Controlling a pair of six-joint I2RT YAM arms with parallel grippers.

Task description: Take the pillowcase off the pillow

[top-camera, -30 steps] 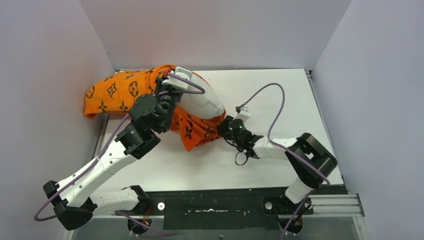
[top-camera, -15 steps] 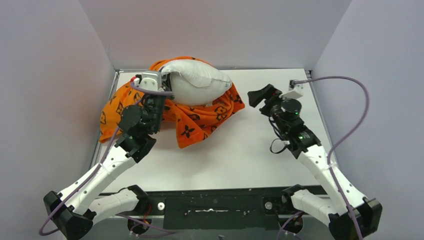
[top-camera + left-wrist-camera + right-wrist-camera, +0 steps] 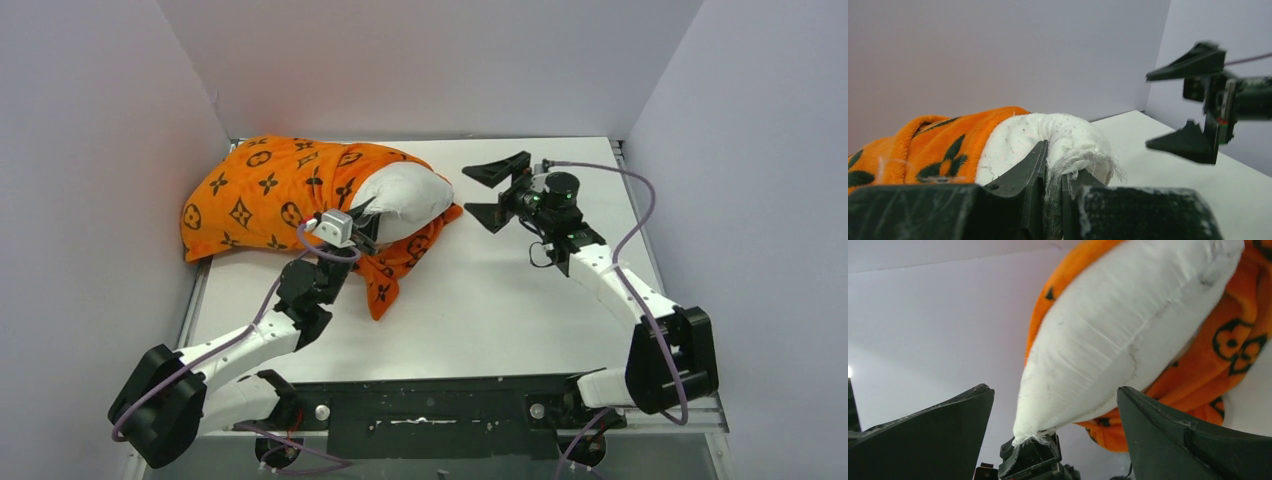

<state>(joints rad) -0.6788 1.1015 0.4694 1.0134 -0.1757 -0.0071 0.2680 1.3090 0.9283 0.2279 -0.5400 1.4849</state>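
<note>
The robot's right gripper should reach the white pillow and grab the middle of its bare end (image 3: 437,198), so that the orange pillowcase (image 3: 265,190) stays free to slide off.
The orange pillowcase (image 3: 265,190) with black motifs lies at the back left of the table and covers most of the white pillow (image 3: 405,192), whose right end sticks out. My left gripper (image 3: 366,226) is shut on the pillow's frayed near corner (image 3: 1083,162), and the left wrist view shows the white fabric pinched between the jaws. My right gripper (image 3: 470,193) hovers wide open just right of the pillow's bare end and touches nothing. In the right wrist view the pillow (image 3: 1128,325) fills the space ahead of the open fingers (image 3: 948,435), with the pillowcase (image 3: 1233,350) behind it.
Grey enclosure walls (image 3: 110,150) close in the white table (image 3: 520,310) on the left, back and right. Purple cables (image 3: 640,215) loop along both arms. The pillowcase's loose hem (image 3: 385,285) trails onto the table near the left arm's wrist.
The right gripper opened wide, let go of the pillowcase hem and swung back right. The left arm, still gripping, brought pillow and case down; the case now covers more of the pillow.
</note>
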